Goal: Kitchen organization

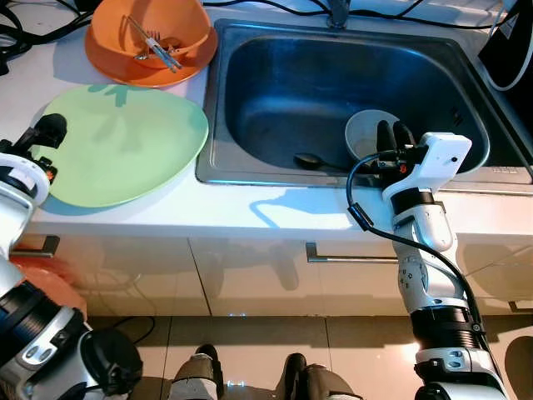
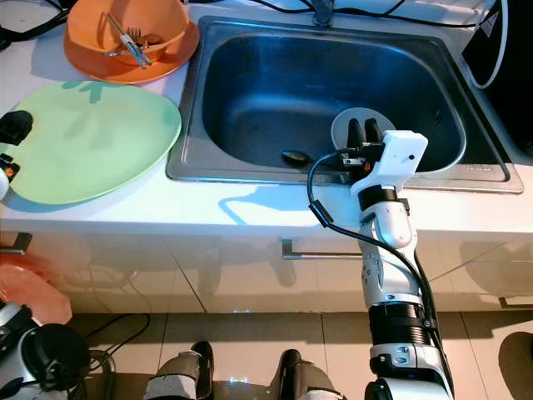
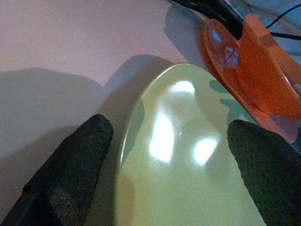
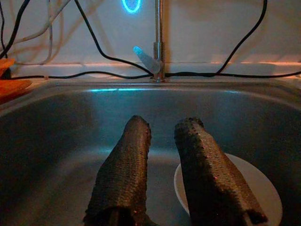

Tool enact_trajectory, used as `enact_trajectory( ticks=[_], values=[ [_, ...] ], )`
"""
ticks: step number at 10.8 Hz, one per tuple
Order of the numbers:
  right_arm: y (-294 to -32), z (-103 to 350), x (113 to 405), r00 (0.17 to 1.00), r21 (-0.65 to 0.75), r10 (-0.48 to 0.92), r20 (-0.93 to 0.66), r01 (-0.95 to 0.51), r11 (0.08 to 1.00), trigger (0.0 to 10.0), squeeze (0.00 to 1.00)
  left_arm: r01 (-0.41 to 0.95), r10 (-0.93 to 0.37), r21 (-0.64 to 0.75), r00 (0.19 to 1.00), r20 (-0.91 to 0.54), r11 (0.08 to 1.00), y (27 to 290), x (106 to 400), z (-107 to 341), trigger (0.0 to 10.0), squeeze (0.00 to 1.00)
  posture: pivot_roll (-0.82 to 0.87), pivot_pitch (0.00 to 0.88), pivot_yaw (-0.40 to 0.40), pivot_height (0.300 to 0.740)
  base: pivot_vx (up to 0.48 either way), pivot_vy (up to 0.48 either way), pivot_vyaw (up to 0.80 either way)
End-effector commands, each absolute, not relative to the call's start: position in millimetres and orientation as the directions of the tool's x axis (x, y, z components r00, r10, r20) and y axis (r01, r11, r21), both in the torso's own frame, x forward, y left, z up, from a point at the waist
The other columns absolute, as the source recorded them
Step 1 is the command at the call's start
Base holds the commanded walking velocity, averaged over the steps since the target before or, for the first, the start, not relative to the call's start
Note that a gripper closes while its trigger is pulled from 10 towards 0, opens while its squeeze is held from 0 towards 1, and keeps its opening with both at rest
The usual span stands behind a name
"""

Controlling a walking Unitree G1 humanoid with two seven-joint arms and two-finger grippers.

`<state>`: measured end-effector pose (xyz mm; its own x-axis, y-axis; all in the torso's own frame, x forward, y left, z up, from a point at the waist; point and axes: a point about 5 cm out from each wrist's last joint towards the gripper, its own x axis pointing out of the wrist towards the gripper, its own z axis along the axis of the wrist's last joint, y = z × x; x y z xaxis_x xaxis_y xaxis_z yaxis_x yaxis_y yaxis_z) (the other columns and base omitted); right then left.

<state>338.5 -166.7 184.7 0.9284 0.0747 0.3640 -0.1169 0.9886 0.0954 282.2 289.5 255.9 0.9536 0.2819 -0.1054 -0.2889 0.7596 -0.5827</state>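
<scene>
My left gripper will next grab the pale green plate by its thin rim, because its broad side is far wider than my fingers can open.
A large pale green plate lies flat on the white counter, left of the sink. My left gripper is open at the plate's left rim, one finger on each side of the edge. Behind the plate an orange bowl sits on an orange plate and holds metal utensils. A white bowl and a dark spoon rest in the basin near its front wall. Just above the white bowl's near side hovers my right gripper, partly open with nothing in it.
The faucet stands at the back of the sink, with black cables running along the wall behind it. A drawer handle lies below the counter's front edge. Something orange and blurred is low at my left.
</scene>
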Motion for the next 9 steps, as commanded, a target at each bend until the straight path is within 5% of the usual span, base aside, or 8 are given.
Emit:
enact_trajectory(
  ticks=[1, 9],
  values=[
    [-164.5, 172.2, 337.7, 0.947, 0.102, 0.087, 0.309, -0.124, 0.987, 10.0, 0.00, -0.308, 0.250, -0.599, 0.951, -0.181, 0.739, 283.4, 286.0, 240.7, 10.0, 0.00, 0.22, 0.230, -0.057, 0.740, 0.000, 0.000, 0.00],
    [-163.9, 171.8, 337.4, 0.948, 0.096, 0.094, 0.306, -0.129, 0.987, 10.0, 0.00, -0.217, 0.071, -0.738, 0.972, -0.224, 0.639, 246.7, 291.0, 204.8, 10.0, 0.00, 0.22, 0.231, -0.065, 0.740, 0.000, 0.000, 0.00]
  ],
)
